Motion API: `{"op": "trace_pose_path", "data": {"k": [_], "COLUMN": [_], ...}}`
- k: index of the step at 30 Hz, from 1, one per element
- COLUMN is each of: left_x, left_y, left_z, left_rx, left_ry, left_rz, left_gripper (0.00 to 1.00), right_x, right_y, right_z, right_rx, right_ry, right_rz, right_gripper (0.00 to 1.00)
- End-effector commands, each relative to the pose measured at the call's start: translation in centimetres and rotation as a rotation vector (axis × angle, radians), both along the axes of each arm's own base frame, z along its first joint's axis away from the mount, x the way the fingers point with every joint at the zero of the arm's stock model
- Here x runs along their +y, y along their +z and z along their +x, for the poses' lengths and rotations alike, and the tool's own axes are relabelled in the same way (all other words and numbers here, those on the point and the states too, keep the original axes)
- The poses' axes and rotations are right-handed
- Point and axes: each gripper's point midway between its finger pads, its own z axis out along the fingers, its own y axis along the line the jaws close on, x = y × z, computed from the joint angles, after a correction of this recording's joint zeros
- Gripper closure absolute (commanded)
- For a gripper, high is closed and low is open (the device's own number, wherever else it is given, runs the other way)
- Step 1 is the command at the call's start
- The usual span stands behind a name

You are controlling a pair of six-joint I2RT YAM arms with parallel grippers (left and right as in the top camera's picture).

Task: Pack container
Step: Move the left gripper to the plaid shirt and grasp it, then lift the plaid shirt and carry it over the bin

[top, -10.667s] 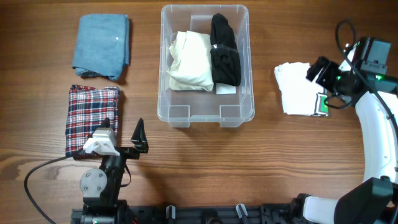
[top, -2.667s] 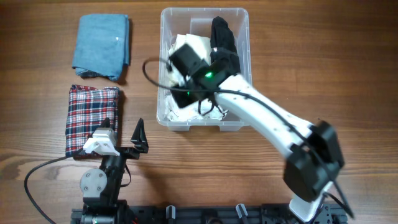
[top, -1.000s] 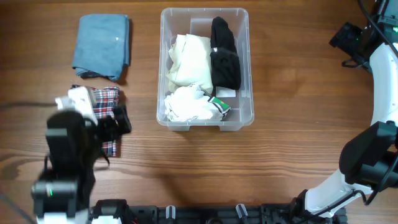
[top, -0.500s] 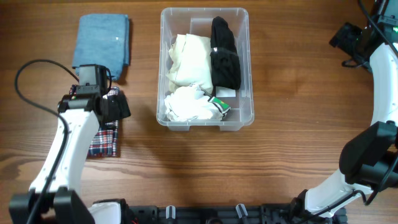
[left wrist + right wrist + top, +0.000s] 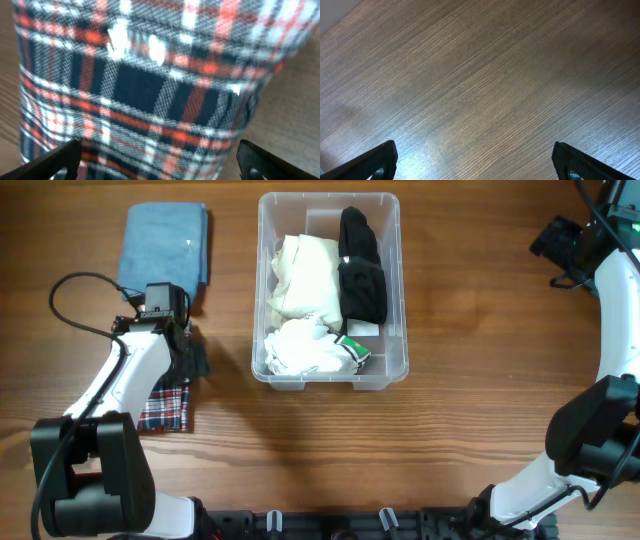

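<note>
Next, my left gripper grips the folded plaid cloth by the long side nearer the container, so it can be lifted to pack the container [image 5: 400, 365].
The clear container [image 5: 400, 365] stands at the top middle of the table. It holds a cream cloth [image 5: 305, 275], a black cloth [image 5: 362, 265] and a crumpled white cloth [image 5: 305, 350]. A red and navy plaid cloth [image 5: 165, 405] lies left of it. My left gripper [image 5: 185, 355] hovers low over the cloth's far end, open. In the left wrist view the plaid cloth [image 5: 150, 85] fills the frame, and the left gripper [image 5: 160, 165] straddles it with fingers wide apart. My right gripper [image 5: 558, 245] is open at the far right, and in its wrist view the right gripper [image 5: 475, 165] holds nothing over bare wood.
A folded blue cloth [image 5: 165, 250] lies at the back left, just beyond the plaid one. The left arm's cable [image 5: 75, 305] loops over the table's left side. The right arm [image 5: 610, 350] runs along the right edge.
The left arm has reached further forward over the plaid cloth, its gripper lower and closer to the cloth. The right arm has moved away, and the crumpled white cloth is now in the container.
</note>
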Motion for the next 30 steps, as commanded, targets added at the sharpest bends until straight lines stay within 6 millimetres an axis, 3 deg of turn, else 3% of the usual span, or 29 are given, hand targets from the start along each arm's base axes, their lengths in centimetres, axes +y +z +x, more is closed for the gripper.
{"op": "trace_pose_path", "data": {"k": [1,10,13,16,20,30], "left_x": [1.0,-0.3,-1.9,-1.9,-1.5,1.8], "left_y": [0.4,-0.4,-0.8,-0.9,-1.4,-0.9], "left_z": [1.0,2.3,2.6,2.6,2.3,1.1], "left_rx": [-0.016,0.007,0.005,0.007,0.03,0.086], "left_ry": [-0.046,-0.238,-0.323,-0.322,-0.311,-0.194], "left_rz": [0.057,0.01,-0.071,-0.071,-0.057,0.121], "left_gripper": [0.0,0.0,0.0,0.0,0.0,0.0], "right_x": [0.1,0.1,0.1,0.1,0.1,0.1], "right_y": [-0.7,-0.7,-0.7,-0.7,-0.7,-0.7], "right_z": [0.1,0.1,0.1,0.1,0.1,0.1], "right_rx": [0.009,0.009,0.009,0.009,0.009,0.009], "right_ry": [-0.008,-0.008,-0.008,-0.009,-0.009,-0.008], "right_rz": [0.017,0.017,0.017,0.018,0.018,0.017], "right_gripper": [0.0,0.0,0.0,0.0,0.0,0.0]}}
